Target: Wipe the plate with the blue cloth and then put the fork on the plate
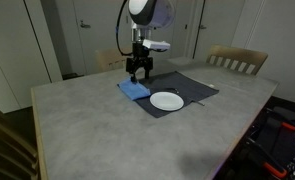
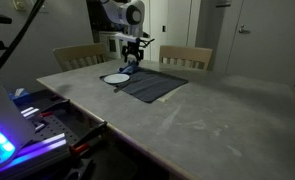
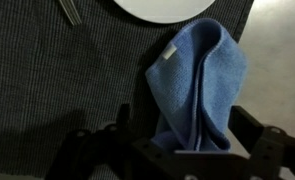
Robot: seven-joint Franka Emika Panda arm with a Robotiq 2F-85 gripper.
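Observation:
The folded blue cloth needs to be grabbed by my gripper at its near end next, so the rest stays free to wipe the plate (image 1: 167,101).
The blue cloth (image 3: 197,80) lies folded, partly on the dark grey placemat (image 3: 47,90) and partly on the table. My gripper (image 3: 185,125) is open and straddles the cloth's near end, one finger on each side and the jaws wide apart. The white plate (image 3: 162,8) shows only its rim at the top of the wrist view. The fork (image 3: 69,10) lies on the placemat left of the plate, only its tines showing. In both exterior views the gripper (image 1: 138,72) (image 2: 133,58) hangs low over the cloth (image 1: 134,90), beside the plate (image 1: 167,101) (image 2: 115,78).
The placemat (image 1: 187,88) (image 2: 152,86) lies on a large grey table (image 1: 97,130). Wooden chairs (image 1: 237,60) (image 2: 187,55) stand at its far side. Cluttered equipment (image 2: 27,120) sits beside the table edge.

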